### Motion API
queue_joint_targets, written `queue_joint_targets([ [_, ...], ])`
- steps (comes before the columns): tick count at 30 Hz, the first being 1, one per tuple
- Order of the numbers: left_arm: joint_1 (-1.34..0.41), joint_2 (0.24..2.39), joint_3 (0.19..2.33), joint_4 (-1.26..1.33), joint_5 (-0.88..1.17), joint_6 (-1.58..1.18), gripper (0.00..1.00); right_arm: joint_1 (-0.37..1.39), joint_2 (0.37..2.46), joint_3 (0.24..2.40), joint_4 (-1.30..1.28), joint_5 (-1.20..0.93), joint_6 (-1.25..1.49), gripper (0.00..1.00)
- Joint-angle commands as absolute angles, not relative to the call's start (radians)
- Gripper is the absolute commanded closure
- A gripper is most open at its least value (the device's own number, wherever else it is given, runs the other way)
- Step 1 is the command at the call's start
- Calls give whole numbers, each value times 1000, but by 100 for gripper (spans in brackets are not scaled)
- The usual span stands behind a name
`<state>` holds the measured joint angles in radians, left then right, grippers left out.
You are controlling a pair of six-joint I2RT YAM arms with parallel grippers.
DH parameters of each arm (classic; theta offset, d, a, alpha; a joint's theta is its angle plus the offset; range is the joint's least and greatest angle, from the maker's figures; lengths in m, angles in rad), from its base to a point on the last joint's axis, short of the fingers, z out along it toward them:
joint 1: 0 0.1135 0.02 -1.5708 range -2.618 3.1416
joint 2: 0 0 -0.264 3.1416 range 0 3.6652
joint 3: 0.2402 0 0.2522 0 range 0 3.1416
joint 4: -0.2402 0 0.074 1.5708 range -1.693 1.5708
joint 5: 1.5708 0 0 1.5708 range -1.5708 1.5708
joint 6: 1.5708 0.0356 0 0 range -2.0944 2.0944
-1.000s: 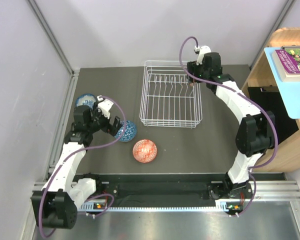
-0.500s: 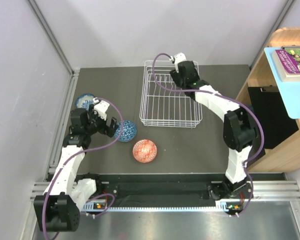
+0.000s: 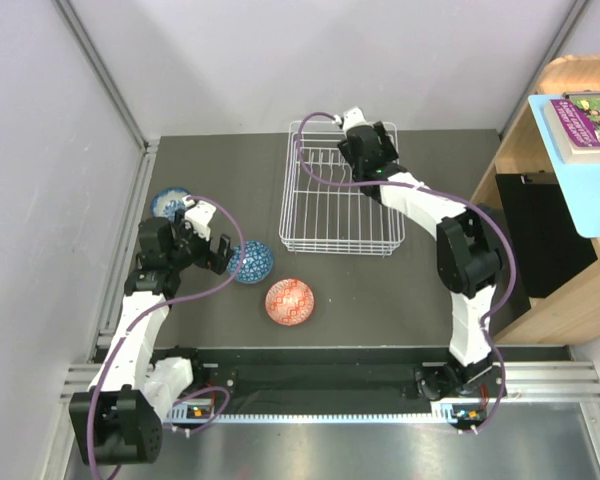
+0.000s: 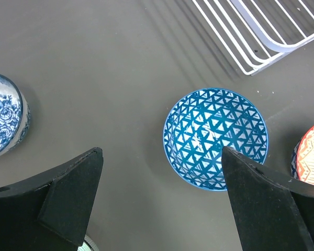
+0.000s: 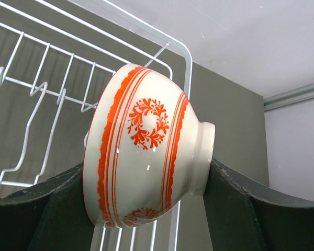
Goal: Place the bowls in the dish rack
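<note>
I should keep holding the orange-red patterned bowl with my right gripper while the bowl's foot ring sticks out past the rack's side bar. The bowl would catch on that bar if I let go now, so I should first lower it about 7 cm and move it about 3 cm outward.
My right gripper [image 5: 148,166] is shut on an orange-red patterned bowl [image 5: 141,125]. It holds the bowl on its side, one finger at the rim and one at the foot ring, above the far side of the white wire dish rack [image 5: 52,78]. In the top view this gripper [image 3: 364,155] is over the rack's [image 3: 340,235] back end. My left gripper [image 4: 161,157] is open and empty, just left of a blue triangle-patterned bowl [image 4: 215,137] on the table. A blue floral bowl [image 4: 4,121] sits to the left and an orange bowl [image 3: 290,302] in front.
The rack's near corner [image 4: 261,52] lies beyond the blue bowl. A sliver of pale rim [image 4: 89,244] shows by my left finger. A wooden shelf unit [image 3: 570,200] stands at the right. Grey walls [image 3: 40,180] close in the left and back.
My right arm has swung left along the rack's back end, carrying the orange-red bowl. My left gripper has drawn back slightly from the blue triangle-patterned bowl.
</note>
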<state>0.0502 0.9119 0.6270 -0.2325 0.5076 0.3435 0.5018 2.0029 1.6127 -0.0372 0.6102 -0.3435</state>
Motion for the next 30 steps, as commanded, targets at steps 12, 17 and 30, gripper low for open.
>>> queue_joint_targets([
  [12,66,903,617,-196,549,359,1,512,2112,1727,14,630,-342,100],
  [17,66,908,614,-198,558,362,1,520,2146,1772,2,620,-337,100],
  [30,67,923,612,-202,574,367,1,534,2233,1859,-40,623,-357,56],
])
